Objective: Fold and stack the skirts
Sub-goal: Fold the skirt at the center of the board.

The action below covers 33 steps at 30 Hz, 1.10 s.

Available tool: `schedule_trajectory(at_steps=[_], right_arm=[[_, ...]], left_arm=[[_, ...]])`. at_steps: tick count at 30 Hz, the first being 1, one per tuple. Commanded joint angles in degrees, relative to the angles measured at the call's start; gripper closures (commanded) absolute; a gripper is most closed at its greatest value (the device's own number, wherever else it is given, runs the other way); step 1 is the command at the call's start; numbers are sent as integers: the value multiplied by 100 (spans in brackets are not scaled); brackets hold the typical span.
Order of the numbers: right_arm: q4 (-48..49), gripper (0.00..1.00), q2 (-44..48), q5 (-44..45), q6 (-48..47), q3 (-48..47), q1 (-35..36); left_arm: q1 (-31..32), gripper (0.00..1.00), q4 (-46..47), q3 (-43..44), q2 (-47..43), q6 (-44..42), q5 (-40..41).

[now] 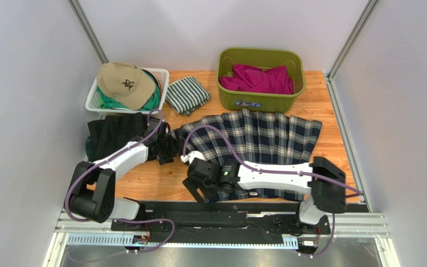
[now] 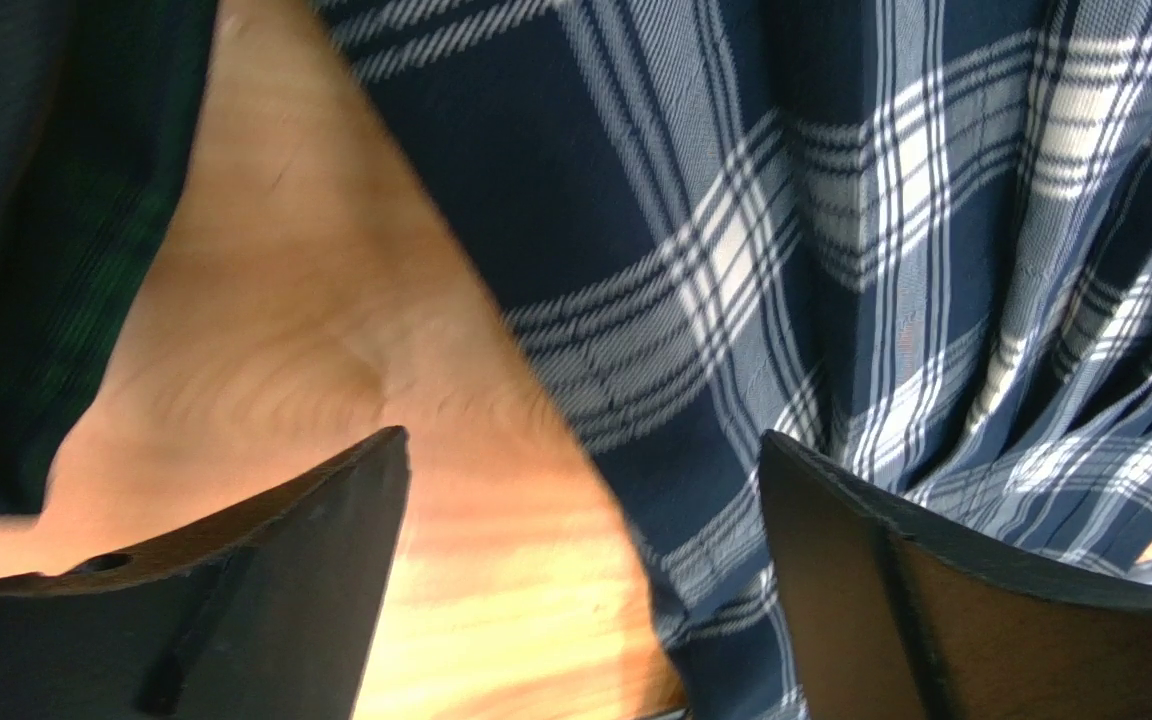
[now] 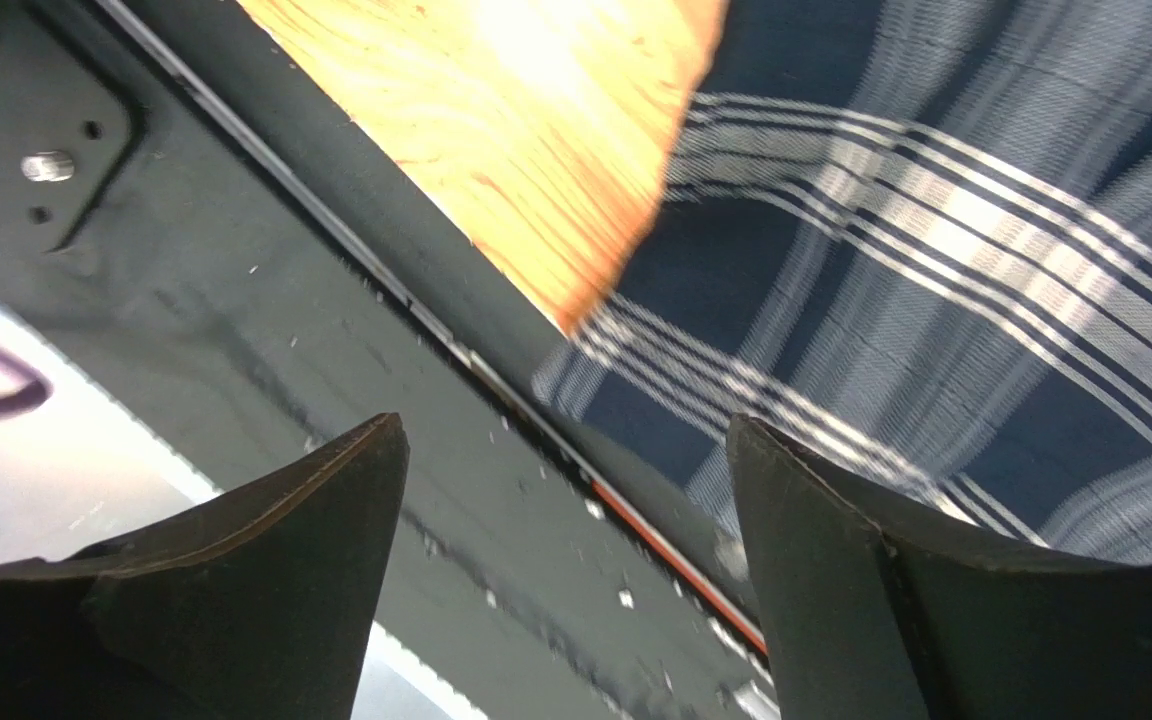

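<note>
I will next grip the plaid skirt (image 1: 266, 139) with my left gripper by its edge (image 1: 182, 143) beside the dark folded pile, toward the skirt's far corner, to fold the skirt across.
The navy-white-grey plaid skirt (image 1: 266, 139) lies spread flat across the middle of the table. A dark folded pile sits at the left, with the black skirt (image 1: 115, 130) on top and the green-navy tartan skirt's edge (image 1: 90, 147) showing beneath. My left gripper (image 1: 168, 146) is open and empty at the plaid skirt's far left edge (image 2: 778, 225), over bare wood, with the tartan (image 2: 71, 270) to its left. My right gripper (image 1: 196, 188) is open and empty at the plaid skirt's near left corner (image 3: 958, 285), over the table's front edge.
A white basket (image 1: 163, 78) at the back left holds a tan cap (image 1: 124, 83) and green cloth. A green-and-white striped folded cloth (image 1: 187, 94) lies beside it. A green bin (image 1: 260, 100) with magenta cloth stands at the back. A black rail (image 3: 312, 300) runs along the front edge.
</note>
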State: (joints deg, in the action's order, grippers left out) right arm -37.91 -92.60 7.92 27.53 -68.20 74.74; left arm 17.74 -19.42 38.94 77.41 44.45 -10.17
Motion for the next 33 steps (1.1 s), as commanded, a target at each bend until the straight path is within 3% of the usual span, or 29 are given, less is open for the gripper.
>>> schedule_trajectory(at_steps=[1,7,10,11,14,16,19,22,25,26,33], right_arm=[[-181,18,-609,438,7,-465,76],[64,23,-1127,456,7,-386,76],[-93,30,-1401,552,33,-492,76],[-137,32,-1541,570,33,-501,85],[-138,34,-1638,614,77,-378,76],[-164,40,-1665,632,86,-255,76],[-190,48,-1595,614,112,-10,85],[-94,61,-1332,623,165,193,85],[64,95,-1042,448,69,343,76],[160,100,-971,299,-53,386,85],[1031,100,-400,-1968,-951,134,76]], left_arm=[[-33,14,422,289,590,47,-2],[-33,27,500,299,1022,73,129],[-33,39,562,386,1171,73,138],[-33,50,536,421,1215,90,147],[-42,67,422,615,1417,91,156],[-68,72,404,755,1593,82,156],[-191,100,369,931,1778,-6,-37],[-358,100,404,1028,1761,-111,-265],[-437,100,177,1160,1428,-208,-83],[-446,100,80,1203,1305,-234,41],[-639,100,-861,1511,-83,-252,1000]])
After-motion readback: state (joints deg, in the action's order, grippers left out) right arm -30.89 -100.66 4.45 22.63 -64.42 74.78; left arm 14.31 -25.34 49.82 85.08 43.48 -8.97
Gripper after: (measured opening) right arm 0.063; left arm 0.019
